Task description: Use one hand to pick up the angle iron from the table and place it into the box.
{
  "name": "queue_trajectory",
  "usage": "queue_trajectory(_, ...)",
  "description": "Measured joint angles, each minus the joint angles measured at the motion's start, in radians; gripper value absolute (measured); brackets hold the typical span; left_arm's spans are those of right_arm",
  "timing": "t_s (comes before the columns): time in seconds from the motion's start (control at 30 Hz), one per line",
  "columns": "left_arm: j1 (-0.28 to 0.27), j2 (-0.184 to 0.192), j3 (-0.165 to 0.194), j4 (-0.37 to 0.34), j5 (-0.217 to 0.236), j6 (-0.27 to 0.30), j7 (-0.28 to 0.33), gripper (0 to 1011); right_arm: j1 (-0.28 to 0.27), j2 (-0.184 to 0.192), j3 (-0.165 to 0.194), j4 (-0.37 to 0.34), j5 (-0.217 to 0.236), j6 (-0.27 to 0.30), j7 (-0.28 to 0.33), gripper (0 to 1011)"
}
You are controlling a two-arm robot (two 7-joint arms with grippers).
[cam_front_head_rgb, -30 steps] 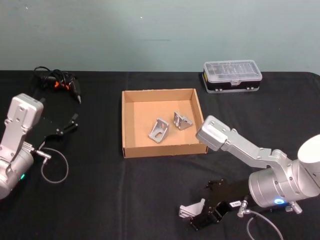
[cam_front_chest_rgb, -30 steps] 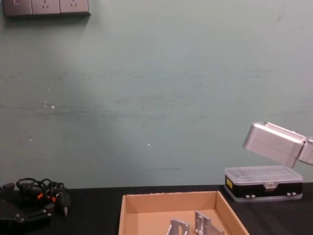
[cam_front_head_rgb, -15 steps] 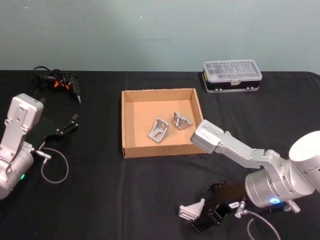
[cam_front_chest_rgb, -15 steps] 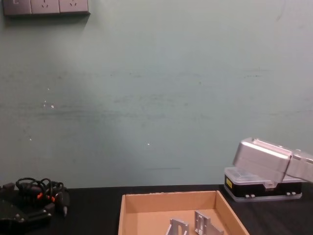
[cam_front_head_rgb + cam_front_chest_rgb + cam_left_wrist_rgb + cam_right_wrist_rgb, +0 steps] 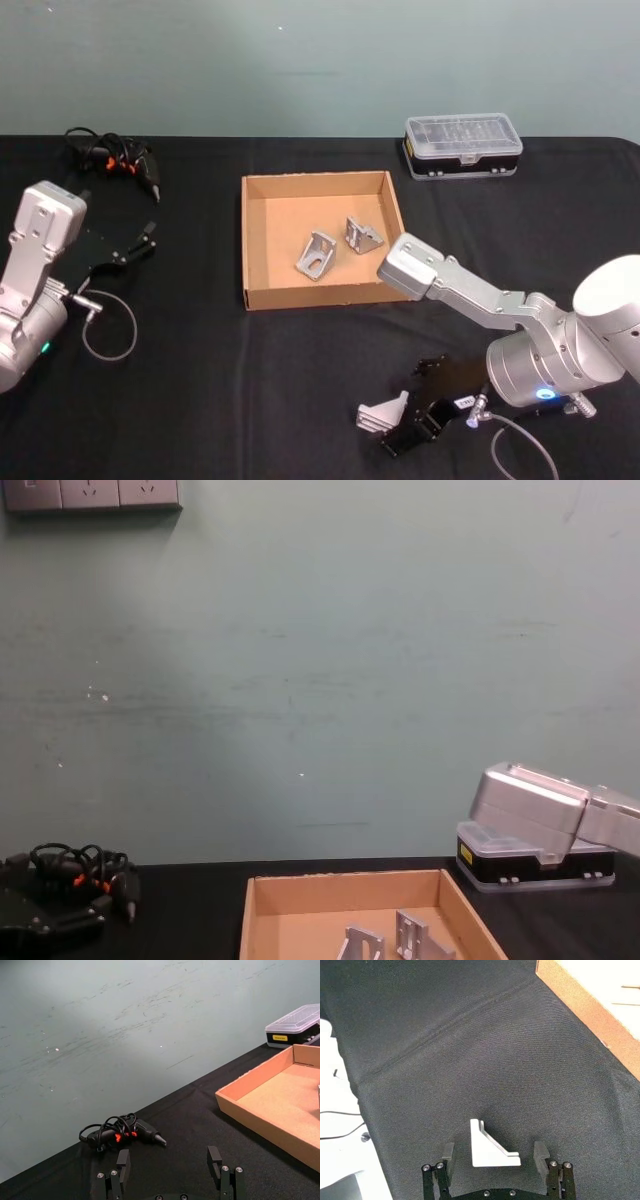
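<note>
The angle iron's wide base lies between my open right fingers, so my right gripper should next grab the angle iron by its wide base (image 5: 496, 1160).
One silver angle iron (image 5: 381, 413) lies on the black table (image 5: 200, 400) near its front edge. My right gripper (image 5: 404, 408) is open and low over the table, one black finger on each side of the piece. From the right wrist, the angle iron (image 5: 492, 1145) sits between the fingertips (image 5: 447, 1152) and they stand apart from it. The tan cardboard box (image 5: 257, 245) lies farther back at the centre with two more angle irons (image 5: 316, 254) (image 5: 363, 236) inside. My left gripper (image 5: 135, 246) is open, parked at the left with nothing in it.
A black case with a clear lid (image 5: 463, 146) stands behind the box to the right. A black tool with a coiled cable (image 5: 115, 163) lies at the back left. A grey cable loop (image 5: 107, 338) hangs from my left arm. The right arm's silver link (image 5: 440, 284) reaches over the box's front right corner.
My right arm's silver link has swung left and lower, toward the box's front corner. The gripper has moved down around the angle iron, which has not moved. The left arm is still.
</note>
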Motion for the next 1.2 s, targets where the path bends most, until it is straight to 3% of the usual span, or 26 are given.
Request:
queue_trajectory(0.17, 0.000, 0.000, 0.000, 0.000, 0.000, 0.000, 0.000, 1011, 0.000, 0.001, 0.000, -0.001, 0.000, -0.001, 0.000, 997)
queue_trajectory(0.3, 0.000, 0.000, 0.000, 0.000, 0.000, 0.000, 0.000, 1011, -0.001, 0.001, 0.000, -0.001, 0.001, -0.001, 0.000, 927)
queue_trajectory(0.57, 0.000, 0.000, 0.000, 0.000, 0.000, 0.000, 0.000, 1011, -0.001, 0.002, 0.001, -0.002, 0.002, -0.002, 0.000, 706)
queue_trajectory(0.7, 0.000, 0.000, 0.000, 0.000, 0.000, 0.000, 0.000, 1011, -0.001, 0.002, 0.001, -0.003, 0.002, -0.002, 0.000, 549)
queue_trajectory(1.2, 0.000, 0.000, 0.000, 0.000, 0.000, 0.000, 0.000, 1011, -0.001, 0.003, 0.001, -0.003, 0.003, -0.002, 0.001, 534)
